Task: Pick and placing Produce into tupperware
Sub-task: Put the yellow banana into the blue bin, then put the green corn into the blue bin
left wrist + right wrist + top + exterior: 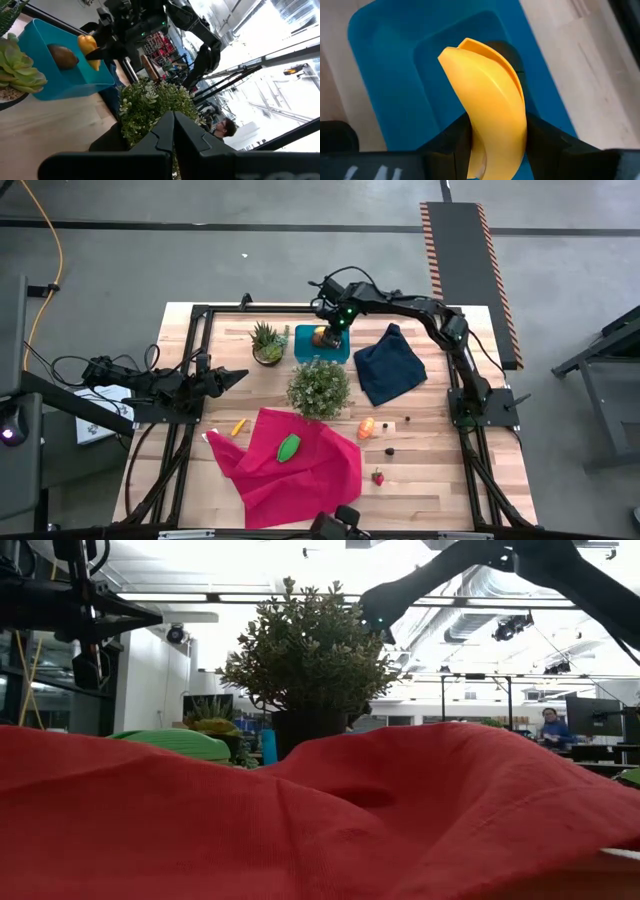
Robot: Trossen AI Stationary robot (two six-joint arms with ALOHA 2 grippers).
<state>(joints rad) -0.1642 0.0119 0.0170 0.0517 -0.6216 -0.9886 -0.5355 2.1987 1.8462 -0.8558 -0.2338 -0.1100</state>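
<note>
I should open my right gripper, because in the right wrist view the banana sits inside the teal tub's rim, low over the tub's bottom.
My right gripper hangs over the teal tupperware, shut on a yellow banana. The left wrist view shows that banana above the tub, where a brown oval lies inside. On the table lie a green piece on the red cloth, an orange piece, a strawberry, a small yellow piece and dark bits. My left gripper waits shut at the table's left side. My right gripper pinches the banana between its two fingers, one on each side of the fruit's near end. It comes from above, pointing down into the tub. The banana is lifted clear, with its free end sticking out beyond the fingertips over the tub's floor.
A bushy potted plant stands just in front of the tub and a succulent pot to its left. A navy cloth lies to its right. A crumpled red cloth covers the near middle. A person sits far behind.
</note>
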